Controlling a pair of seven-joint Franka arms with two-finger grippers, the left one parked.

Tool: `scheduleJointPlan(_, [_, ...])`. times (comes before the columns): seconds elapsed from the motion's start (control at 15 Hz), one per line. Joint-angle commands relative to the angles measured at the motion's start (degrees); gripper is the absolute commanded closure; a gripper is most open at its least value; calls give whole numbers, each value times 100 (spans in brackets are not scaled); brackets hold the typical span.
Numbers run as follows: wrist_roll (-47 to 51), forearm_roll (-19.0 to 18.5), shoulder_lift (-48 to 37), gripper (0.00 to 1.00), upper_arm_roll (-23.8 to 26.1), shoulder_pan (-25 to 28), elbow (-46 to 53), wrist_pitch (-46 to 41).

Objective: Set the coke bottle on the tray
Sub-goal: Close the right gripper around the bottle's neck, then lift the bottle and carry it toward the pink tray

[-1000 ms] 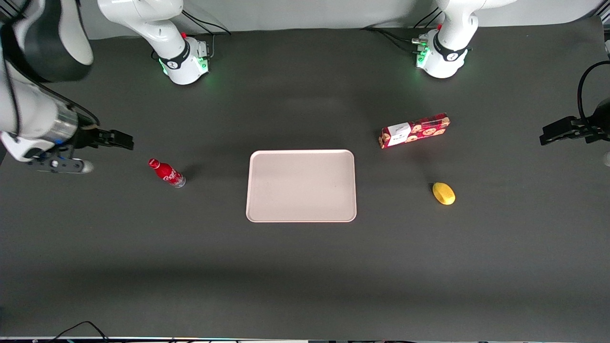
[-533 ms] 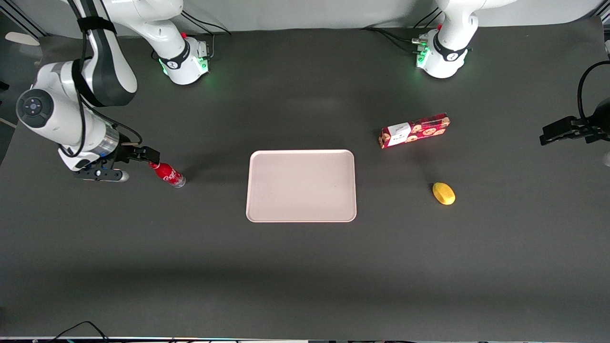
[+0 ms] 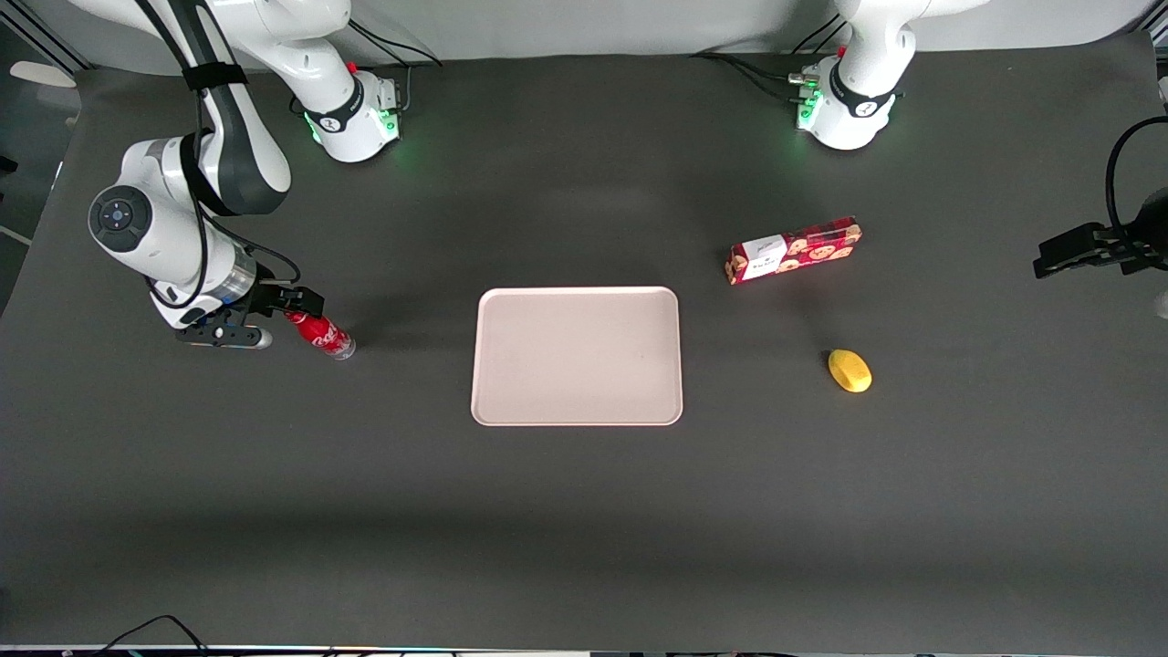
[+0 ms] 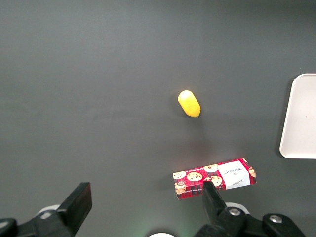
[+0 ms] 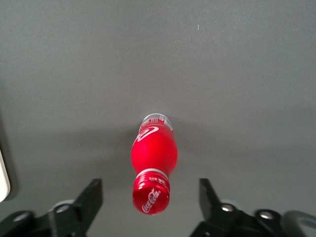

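The gripper takes hold of the coke bottle by its red cap (image 5: 151, 194) next, so the bottle's base stays free to stand on the tray.
The small red coke bottle (image 3: 321, 333) stands upright on the dark table, toward the working arm's end, apart from the pale pinkish-beige tray (image 3: 577, 356) at the table's middle. My right gripper (image 3: 297, 306) is open and down around the bottle's cap, a finger on each side. In the right wrist view the bottle (image 5: 152, 163) stands below the camera, its red cap midway between the two black fingers (image 5: 91, 197), which do not touch it; the gripper (image 5: 151, 197) is wide open. The tray's edge shows in the left wrist view (image 4: 298, 116).
A red cookie box (image 3: 792, 249) and a yellow lemon-like object (image 3: 849, 370) lie toward the parked arm's end of the table; both show in the left wrist view too, box (image 4: 215, 178) and yellow object (image 4: 189, 103). Arm bases stand at the table's back edge.
My right arm has come down to the bottle; the gripper's open fingers now straddle the bottle's cap. The bottle and tray have not moved.
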Motion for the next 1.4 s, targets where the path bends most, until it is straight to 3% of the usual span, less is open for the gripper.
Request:
scheduleJointPlan(0.0, [15,49,-47,56,-3,-12,-57,94])
scheduleJointPlan(0.2, [6,40,-56,95,-3,-3,-48,94])
scheduleJointPlan(0.27, [6,40,-56,100,6,6,-39,94])
scheduleJointPlan(0.53, [32,40,-187,100,58,50,258,-176])
scheduleJointPlan(1.0, [67,58,-39,100,128,111,3420,-3550])
scheduleJointPlan(1.33, [1083,75,610,100,1041,147,5635,-5273])
